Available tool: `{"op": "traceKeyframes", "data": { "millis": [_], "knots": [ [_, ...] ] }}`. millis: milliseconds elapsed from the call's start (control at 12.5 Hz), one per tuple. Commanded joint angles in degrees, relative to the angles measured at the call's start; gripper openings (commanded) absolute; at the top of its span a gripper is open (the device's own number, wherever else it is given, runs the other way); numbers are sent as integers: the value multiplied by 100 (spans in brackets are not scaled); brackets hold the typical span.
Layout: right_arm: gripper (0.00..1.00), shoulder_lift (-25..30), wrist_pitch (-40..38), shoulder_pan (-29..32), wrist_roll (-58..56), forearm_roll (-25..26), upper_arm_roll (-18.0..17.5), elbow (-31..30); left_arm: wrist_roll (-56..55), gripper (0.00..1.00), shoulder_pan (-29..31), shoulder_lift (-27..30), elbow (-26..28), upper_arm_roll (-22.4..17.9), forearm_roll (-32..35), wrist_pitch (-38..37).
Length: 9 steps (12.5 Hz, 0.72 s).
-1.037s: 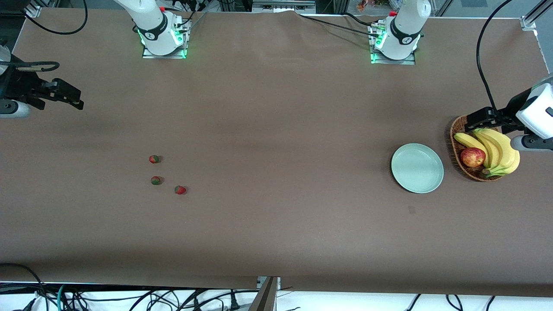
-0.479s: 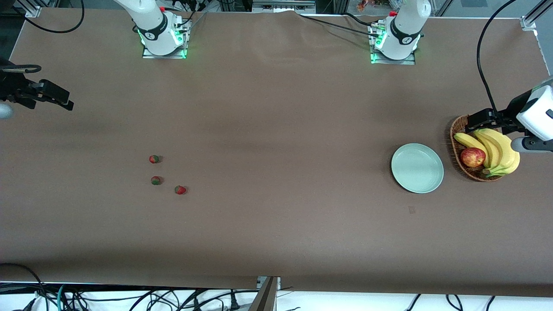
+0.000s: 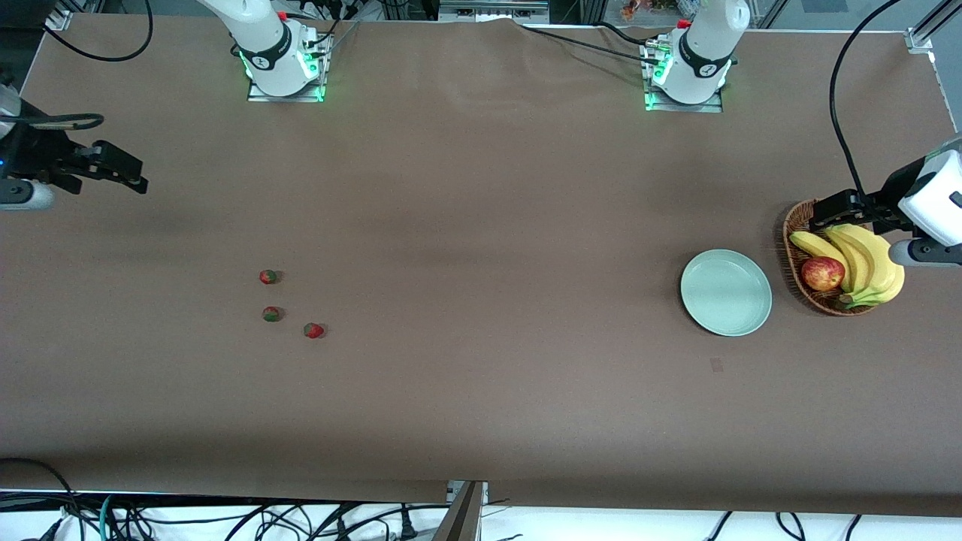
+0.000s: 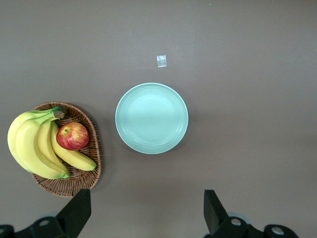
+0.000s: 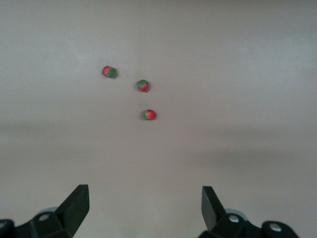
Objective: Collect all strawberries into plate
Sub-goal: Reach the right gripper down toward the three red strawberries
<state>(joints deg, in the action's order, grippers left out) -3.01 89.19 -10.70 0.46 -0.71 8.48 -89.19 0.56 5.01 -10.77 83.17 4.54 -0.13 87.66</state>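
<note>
My right gripper should next grab a strawberry to collect it into the plate (image 3: 726, 292). It should hold the strawberry by its leafy green top and red tip (image 3: 267, 276).
Three small red strawberries with green tops lie apart on the brown table toward the right arm's end: one (image 3: 268, 277), one (image 3: 271, 314) nearer the camera, and one (image 3: 313, 330) nearest. The right wrist view shows the three strawberries (image 5: 143, 86) ahead of its fingers. My right gripper (image 3: 128, 173) hovers open and empty over that table end, well away from them. The pale mint plate (image 3: 726, 292) sits empty toward the left arm's end. My left gripper (image 3: 827, 209) hangs open and empty over the basket's edge, with the plate (image 4: 151, 118) in its wrist view.
A brown wicker basket (image 3: 795, 225) with bananas (image 3: 864, 259) and a red-yellow apple (image 3: 822, 273) stands beside the plate, at the left arm's end. A small pale patch (image 3: 716, 365) marks the table, nearer the camera than the plate. Cables hang along the table's near edge.
My right gripper drew back toward its table end, then returned to about where it was a second ago. The left gripper shifted only slightly. Strawberries and plate have not moved.
</note>
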Motion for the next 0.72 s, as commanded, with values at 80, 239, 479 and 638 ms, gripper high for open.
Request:
{"op": "traceKeyframes", "data": {
  "millis": [80,239,479,638],
  "knots": [
    [100,-163,45,-169,-55,45,-5,-247,40,100,18,-109,-205,12,75,-109],
    [100,-427,535,-178,-72,18,-31,-711,32,100,27,-223,-214,3,83,-126],
    [100,-795,2510,-178,-143,9,-31,-2082,23,100,88,-232,-214,3,66,-127],
    [100,-1365,3216,-187,-125,-87,-40,-2357,23,100,53,-241,-231,12,66,-127]
  ]
}}
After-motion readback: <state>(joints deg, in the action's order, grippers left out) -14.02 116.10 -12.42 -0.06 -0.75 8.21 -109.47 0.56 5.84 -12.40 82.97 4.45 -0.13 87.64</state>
